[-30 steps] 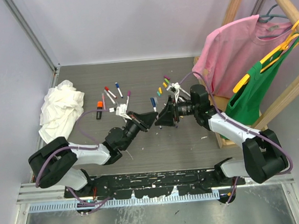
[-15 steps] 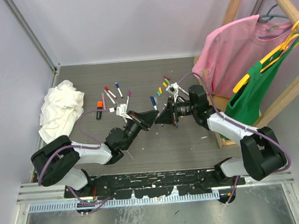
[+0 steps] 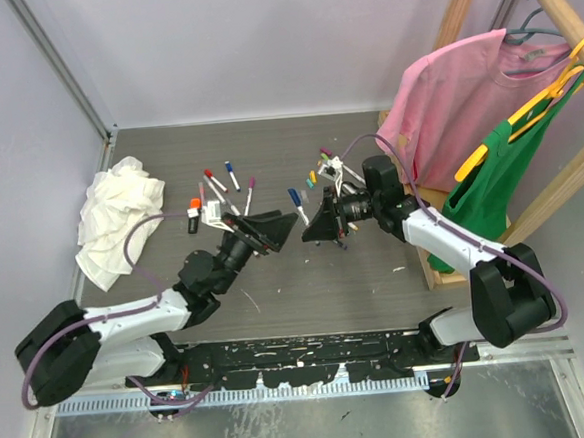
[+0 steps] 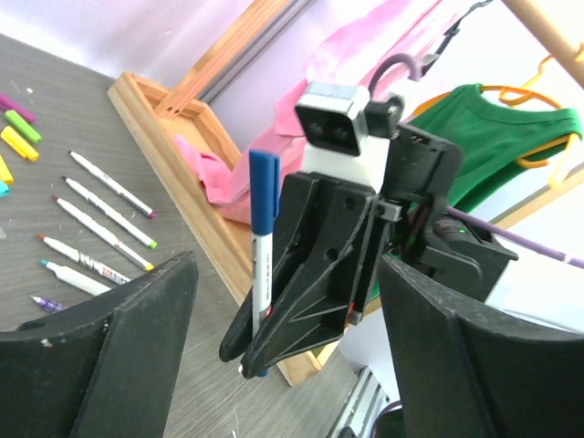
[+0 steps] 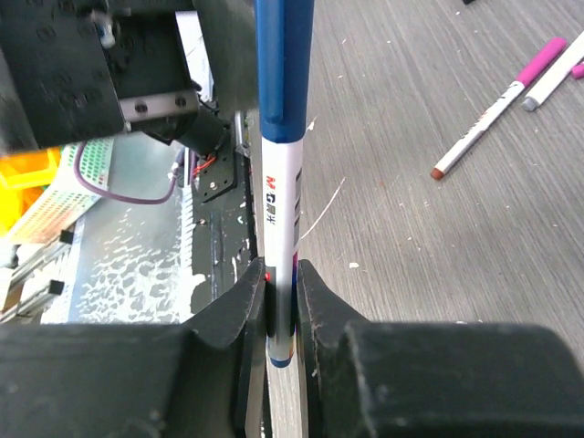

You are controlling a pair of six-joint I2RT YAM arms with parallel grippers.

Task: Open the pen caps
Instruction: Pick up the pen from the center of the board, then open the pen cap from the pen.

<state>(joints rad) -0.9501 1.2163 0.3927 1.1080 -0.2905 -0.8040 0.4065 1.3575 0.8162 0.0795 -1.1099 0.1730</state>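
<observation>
The robot's left gripper next needs to grab the pen's blue cap [image 3: 294, 197] [image 4: 264, 187] to pull the cap open, and it should leave the white body of the pen to the right gripper.
My right gripper [image 3: 311, 228] [image 5: 281, 274] is shut on the lower barrel of a white pen [image 4: 260, 274] [image 5: 281, 210], held above the table. The pen's blue cap [image 4: 264, 187] [image 5: 284, 64] [image 3: 294, 197] sits on its upper end. My left gripper [image 3: 278, 227] [image 4: 287, 266] is open, its fingers [image 4: 100, 356] spread wide on either side of the pen and a little back from it, touching nothing. Loose coloured caps [image 3: 318, 167] [image 4: 14, 128] and several uncapped pens [image 4: 100, 214] lie on the table behind.
A white cloth [image 3: 116, 216] lies at the left. More pens [image 3: 219, 184] [image 5: 497, 109] lie scattered on the grey table [image 3: 267, 141]. A wooden rack [image 3: 425, 260] with a pink shirt [image 3: 454, 97] and a green shirt [image 3: 495, 180] stands at the right.
My left gripper has opened, let go of the pen and drawn back to the left. The right gripper has closed on the pen and keeps it, the blue cap still on.
</observation>
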